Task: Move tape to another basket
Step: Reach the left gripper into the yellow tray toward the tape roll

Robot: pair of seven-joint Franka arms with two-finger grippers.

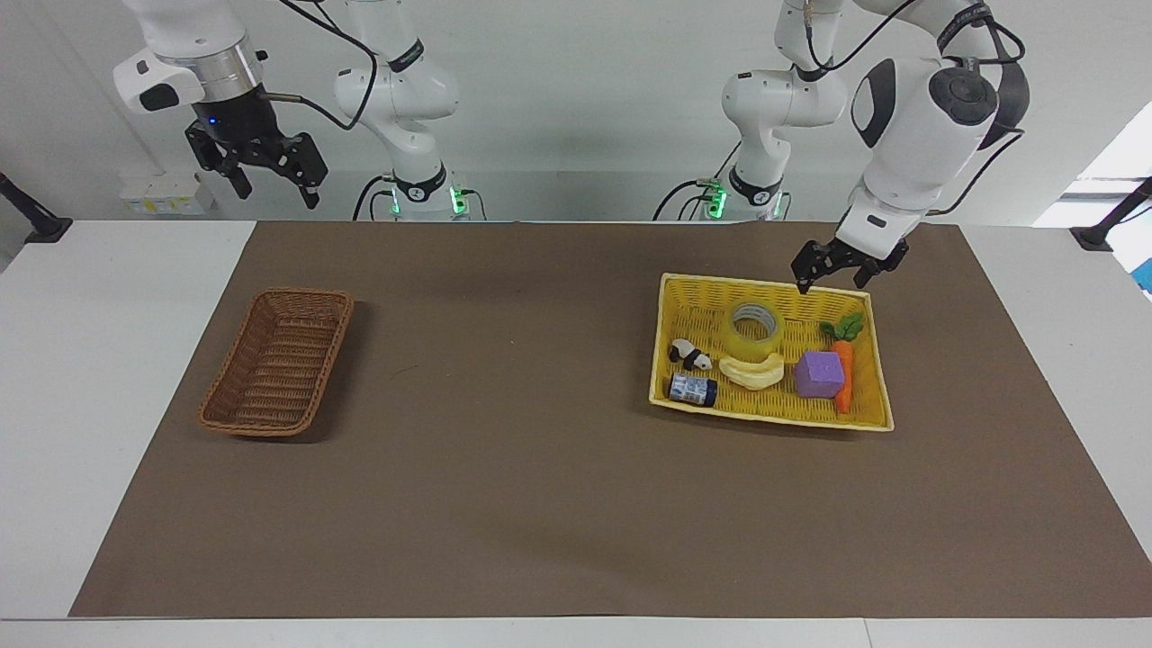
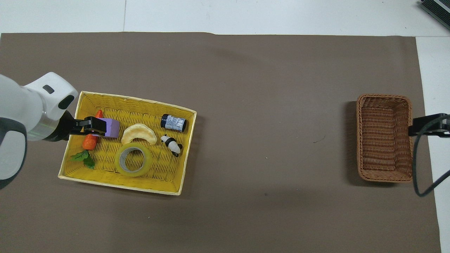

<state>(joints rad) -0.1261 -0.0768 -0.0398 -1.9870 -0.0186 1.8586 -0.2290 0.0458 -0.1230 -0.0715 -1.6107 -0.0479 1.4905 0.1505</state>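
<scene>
The left gripper grips the tape by its ring side (image 2: 120,161) next. The tape is wide across, but its core (image 2: 135,160) stands open.
The tape (image 1: 754,328), a translucent yellow roll with a grey-white core, lies flat in the yellow basket (image 1: 720,280), nearest its robot-side wall; it also shows in the overhead view (image 2: 133,160). The reddish-brown wicker basket (image 1: 301,292) sits toward the right arm's end of the table, with nothing in it (image 2: 383,95). My left gripper (image 1: 834,277) is open and hangs over the yellow basket's carrot end, by the purple cube and apart from the tape. From overhead the left gripper (image 2: 92,127) covers part of the purple cube. My right gripper (image 1: 270,184) is open and waits high beside the wicker basket.
In the yellow basket (image 2: 119,185) also lie a pale banana (image 1: 752,371), a purple cube (image 1: 819,373), a toy carrot (image 1: 842,360), a panda figure (image 1: 689,355) and a small dark jar (image 1: 692,389). A brown mat (image 1: 504,468) covers the table.
</scene>
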